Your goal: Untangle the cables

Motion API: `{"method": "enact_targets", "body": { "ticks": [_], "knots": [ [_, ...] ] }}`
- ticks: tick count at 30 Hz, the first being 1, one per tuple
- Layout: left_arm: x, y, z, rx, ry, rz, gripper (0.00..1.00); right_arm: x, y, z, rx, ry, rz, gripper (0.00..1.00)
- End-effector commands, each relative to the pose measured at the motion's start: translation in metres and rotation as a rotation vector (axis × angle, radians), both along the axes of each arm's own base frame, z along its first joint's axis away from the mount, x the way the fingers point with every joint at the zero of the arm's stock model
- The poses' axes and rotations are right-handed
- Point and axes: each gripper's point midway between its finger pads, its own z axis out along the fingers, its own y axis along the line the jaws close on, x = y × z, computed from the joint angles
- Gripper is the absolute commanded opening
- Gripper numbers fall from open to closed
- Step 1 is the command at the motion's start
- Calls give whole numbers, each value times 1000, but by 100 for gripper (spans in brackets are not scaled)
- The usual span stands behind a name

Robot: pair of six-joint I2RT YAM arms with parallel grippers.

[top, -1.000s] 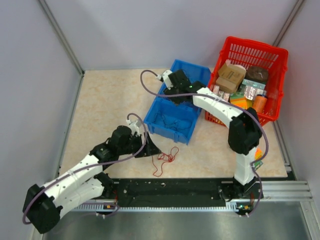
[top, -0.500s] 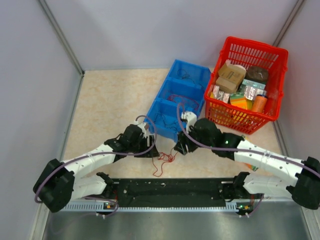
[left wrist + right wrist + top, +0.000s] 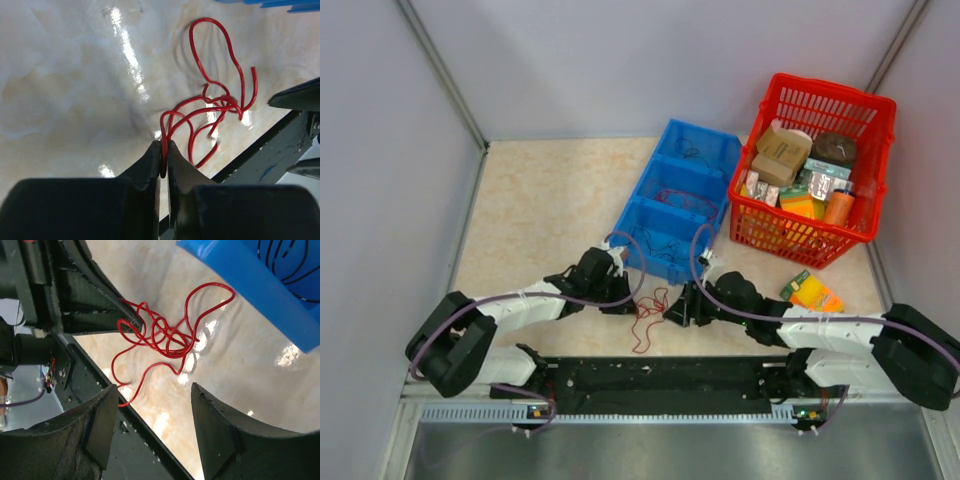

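I should next grab the red cable by its loose loop (image 3: pixel 664 292) (image 3: pixel 227 296) beside the blue bin with my right gripper. Then the cable's knotted middle stays free to open.
A tangle of thin red cable (image 3: pixel 648 318) lies on the table near the front edge, just before the blue bin. My left gripper (image 3: pixel 626 301) is low on its left side, and in the left wrist view the gripper (image 3: pixel 163 150) is shut on a strand of the red cable (image 3: pixel 215 100). My right gripper (image 3: pixel 672 313) is low on the tangle's right side. In the right wrist view this gripper (image 3: pixel 154 388) stands open above the table, the red cable (image 3: pixel 167 337) lying just beyond its fingertips, nothing between them. Dark cables (image 3: pixel 665 238) lie in the bin's near compartment.
The blue bin (image 3: pixel 642 262) has three compartments; the middle one holds a red cable (image 3: pixel 675 195), the far one dark cables (image 3: pixel 692 152). A red basket (image 3: pixel 772 100) of groceries stands at the back right. An orange-green packet (image 3: pixel 812 293) lies just behind the right arm. The black front rail (image 3: pixel 150 440) runs close under the tangle.
My left gripper has shut on a strand of the red cable. The right arm has swung from the blue bin down to the table, right of the tangle.
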Motion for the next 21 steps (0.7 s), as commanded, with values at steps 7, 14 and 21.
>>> {"method": "enact_targets", "body": {
  "ticks": [7, 14, 21],
  "knots": [
    [-6, -18, 67, -205, -120, -71, 0, 13, 38, 11, 113, -82, -36, 60],
    [-21, -16, 99, -232, -141, -149, 0, 17, 46, 32, 148, -204, -45, 60],
    [-25, -15, 141, -247, -215, -232, 0, 18, 26, 79, 132, -431, 0, 60]
  ]
}}
